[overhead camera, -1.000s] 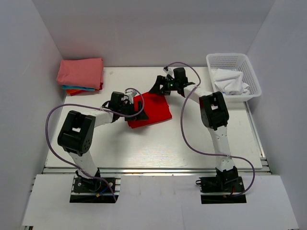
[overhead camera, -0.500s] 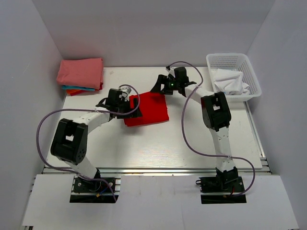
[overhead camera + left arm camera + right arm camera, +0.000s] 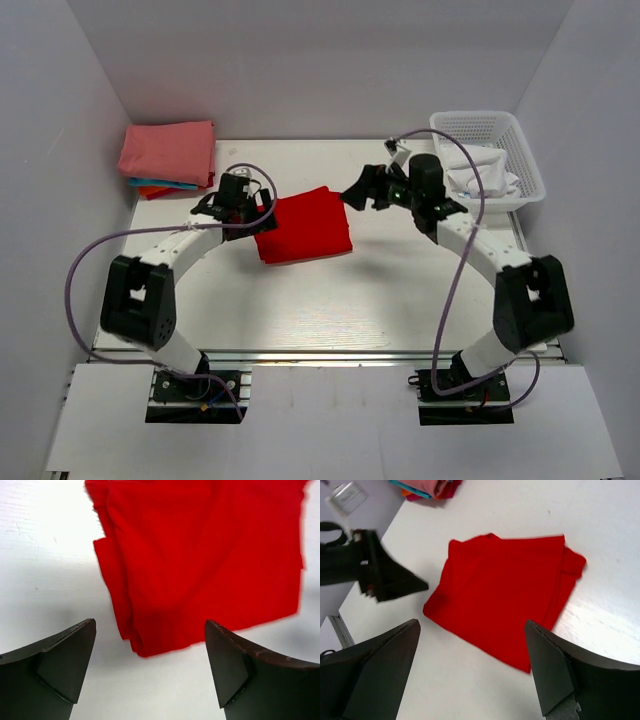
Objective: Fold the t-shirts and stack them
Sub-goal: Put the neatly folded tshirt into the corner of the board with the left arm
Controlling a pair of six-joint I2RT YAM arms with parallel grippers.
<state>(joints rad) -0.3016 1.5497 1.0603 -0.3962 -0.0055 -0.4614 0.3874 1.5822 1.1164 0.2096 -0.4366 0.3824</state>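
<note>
My left gripper next needs to grab the folded red t-shirt by its edge nearest the stack (image 3: 262, 236) (image 3: 166, 646) to lay it on top.
A bright red t-shirt (image 3: 304, 225) lies folded into a square on the white table; it also shows in the left wrist view (image 3: 200, 555) and the right wrist view (image 3: 505, 605). My left gripper (image 3: 262, 208) is open and empty just off the shirt's left edge, its jaws spread wide (image 3: 150, 680). My right gripper (image 3: 357, 192) is open and empty just off the shirt's far right corner (image 3: 470, 675). A stack of folded shirts (image 3: 168, 156), pink on top with teal and orange-red below, lies at the far left corner.
A white plastic basket (image 3: 490, 160) holding white cloth stands at the far right. White walls close in the table on three sides. The stack's edge shows at the top of the right wrist view (image 3: 427, 487).
Both grippers have drawn back from the red shirt, the left one to the left and the right one to the right. The shirt has settled flat into a square.
</note>
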